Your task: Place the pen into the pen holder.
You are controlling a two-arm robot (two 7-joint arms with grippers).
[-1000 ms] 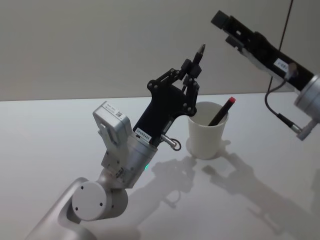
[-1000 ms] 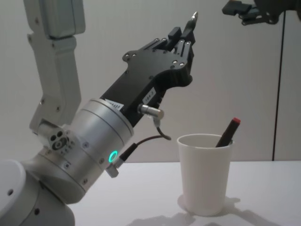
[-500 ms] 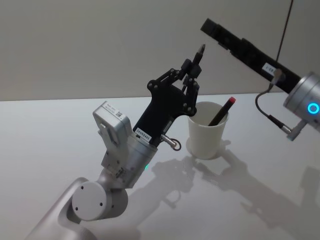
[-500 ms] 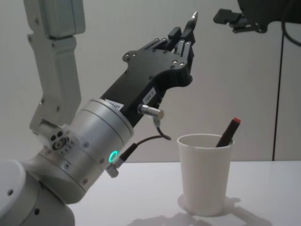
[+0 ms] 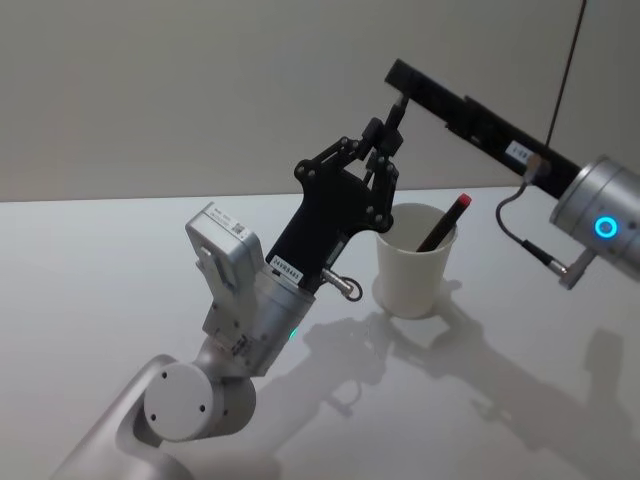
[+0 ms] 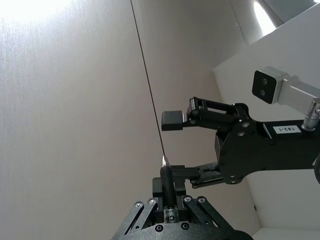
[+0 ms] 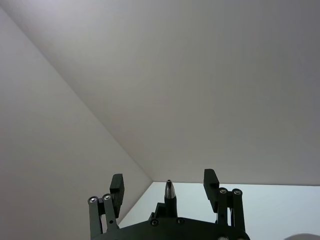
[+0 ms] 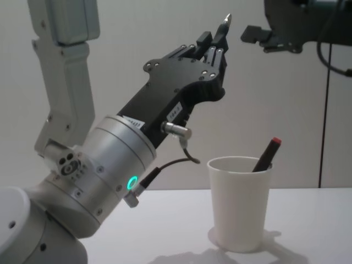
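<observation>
My right gripper grabs the pen by its exposed silver-tipped end [image 8: 226, 22] [image 5: 401, 106] next, since my left gripper's fingers are shut around the pen's body.
My left gripper [image 5: 383, 140] is raised above the table, shut on a dark pen [image 8: 224, 25] whose silver tip points up and away. The same pen [image 6: 167, 187] rises from that gripper in the left wrist view. My right gripper [image 5: 397, 88] hangs open in the air right at the pen's tip. In the right wrist view the pen tip [image 7: 169, 192] lies between the spread fingers [image 7: 117, 185]. The pen holder [image 5: 412, 270], a white paper cup, stands on the table below and to the right. A dark pen with a red cap [image 5: 447, 220] leans inside it.
A white table [image 5: 120, 250] runs up to a plain wall. A thin dark seam runs down the wall at the back right. The left arm's silver wrist and elbow [image 5: 240, 300] take up the space left of the cup.
The right gripper has moved left and slightly down, from well right of the pen to its tip, still open. The left gripper, pen and cup have not moved.
</observation>
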